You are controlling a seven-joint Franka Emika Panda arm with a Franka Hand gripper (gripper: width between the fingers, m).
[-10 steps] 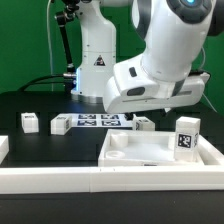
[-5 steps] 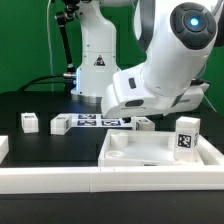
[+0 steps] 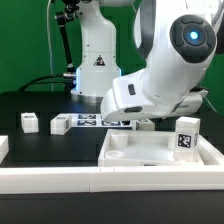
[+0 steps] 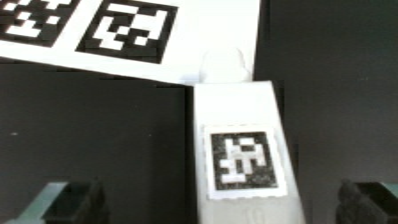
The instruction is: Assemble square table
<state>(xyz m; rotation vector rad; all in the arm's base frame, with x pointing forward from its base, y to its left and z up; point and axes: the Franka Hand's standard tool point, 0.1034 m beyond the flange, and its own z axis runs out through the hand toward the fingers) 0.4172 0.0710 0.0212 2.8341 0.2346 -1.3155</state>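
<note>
The leg needs its narrow tip free to go into the slab, so my gripper will next grab the leg by its thick end [image 4: 253, 208] beside the tag.
The square table's white slab [image 3: 150, 152] with its raised rim lies at the front of the exterior view's right. One white tagged leg [image 3: 186, 136] stands upright on its near right corner. Two more legs [image 3: 30, 122] [image 3: 60, 125] sit on the black table at the exterior view's left. A fourth leg [image 4: 237, 140] lies beside the marker board [image 4: 107, 35], its tag facing up. My gripper [image 4: 214, 205] hangs over this leg, open, with a finger [image 4: 63, 203] on each side and a wide gap to the leg. In the exterior view the hand [image 3: 135, 100] hides only a little of that leg [image 3: 147, 124].
A long white border bar [image 3: 60, 181] runs along the front edge. The marker board [image 3: 95, 122] lies flat behind the legs. The robot's base [image 3: 95, 60] and cables stand at the back before a green wall.
The hand has sunk lower over the leg by the marker board. The jaws stay wide open.
</note>
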